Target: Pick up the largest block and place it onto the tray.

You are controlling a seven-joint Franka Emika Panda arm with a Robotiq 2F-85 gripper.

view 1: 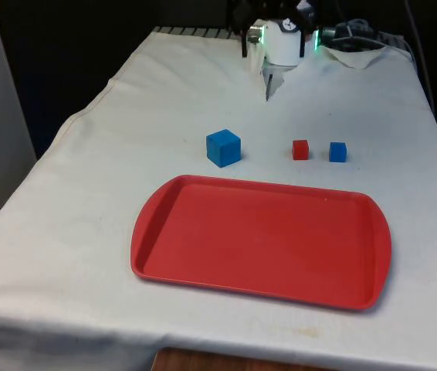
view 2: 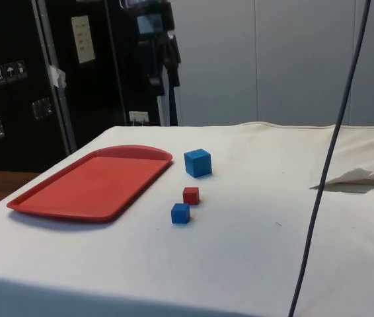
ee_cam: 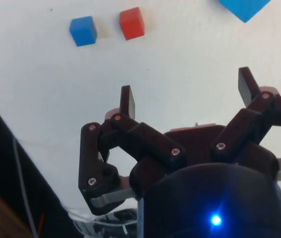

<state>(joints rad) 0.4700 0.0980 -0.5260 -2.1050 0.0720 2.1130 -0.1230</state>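
Next, my gripper grabs the big blue cube's opposite sides, to place the largest block onto the tray.
The largest block, a blue cube, rests on the white cloth just beyond the red tray's far rim. A small red cube and a small blue cube sit side by side, toward the front view's right of the big one. My gripper hangs well above the cloth, on the robot's side of the cubes. It is open, with nothing between its fingers.
Near the robot's end of the table lies a crumpled fold of cloth. A thin dark cable slants down through the side view. The tray holds nothing.
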